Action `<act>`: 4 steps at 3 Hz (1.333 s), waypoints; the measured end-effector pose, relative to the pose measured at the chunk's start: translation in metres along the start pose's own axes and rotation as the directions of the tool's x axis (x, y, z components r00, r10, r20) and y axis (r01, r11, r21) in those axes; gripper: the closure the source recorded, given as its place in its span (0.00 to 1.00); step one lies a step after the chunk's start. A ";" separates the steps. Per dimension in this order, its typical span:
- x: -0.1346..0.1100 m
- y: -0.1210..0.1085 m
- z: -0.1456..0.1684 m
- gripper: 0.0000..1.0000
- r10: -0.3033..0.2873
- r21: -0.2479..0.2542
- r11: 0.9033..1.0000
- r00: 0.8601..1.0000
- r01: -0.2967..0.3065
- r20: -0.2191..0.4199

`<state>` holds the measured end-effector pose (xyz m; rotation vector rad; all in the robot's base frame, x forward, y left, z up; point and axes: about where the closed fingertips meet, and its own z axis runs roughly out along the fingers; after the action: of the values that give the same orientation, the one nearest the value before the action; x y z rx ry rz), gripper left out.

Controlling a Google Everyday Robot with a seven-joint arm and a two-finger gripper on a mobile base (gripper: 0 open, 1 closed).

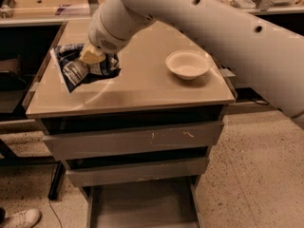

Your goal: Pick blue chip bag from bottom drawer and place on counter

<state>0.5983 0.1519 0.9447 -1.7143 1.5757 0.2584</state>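
Observation:
The blue chip bag hangs tilted, with its lower corner (71, 87) above the counter. My gripper needs to keep holding the bag and lower it about 5 cm first, until it is on the counter, and only then let go.
The blue chip bag (78, 66), dark navy foil with white patches, is over the left part of the counter (137, 87), at or just above its surface. My gripper (92, 56) is shut on the bag's top, with a yellowish finger (91, 56) showing against the foil. The large white arm reaches in from the upper right and hides the back of the counter. The bottom drawer (142, 205) is pulled open at the base of the cabinet, and its grey floor shows nothing on it.
A white bowl (188, 64) stands on the right side of the counter. Two shut grey drawers (133, 139) with scuffed fronts sit below the top. A wooden bench (42, 1) with clutter runs behind. A white shoe (21, 218) is at the lower left on the speckled floor.

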 end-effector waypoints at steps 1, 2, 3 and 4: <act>-0.004 -0.024 0.027 1.00 -0.010 -0.043 0.999 1.000 0.010 0.003; 0.004 -0.032 0.056 1.00 0.001 -0.100 0.995 1.000 0.000 0.008; 0.018 -0.033 0.079 1.00 0.020 -0.148 0.989 1.000 -0.019 0.006; 0.019 -0.033 0.080 0.82 0.022 -0.150 0.988 1.000 -0.021 0.006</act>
<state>0.6605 0.1878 0.8921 -1.8089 1.6050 0.4029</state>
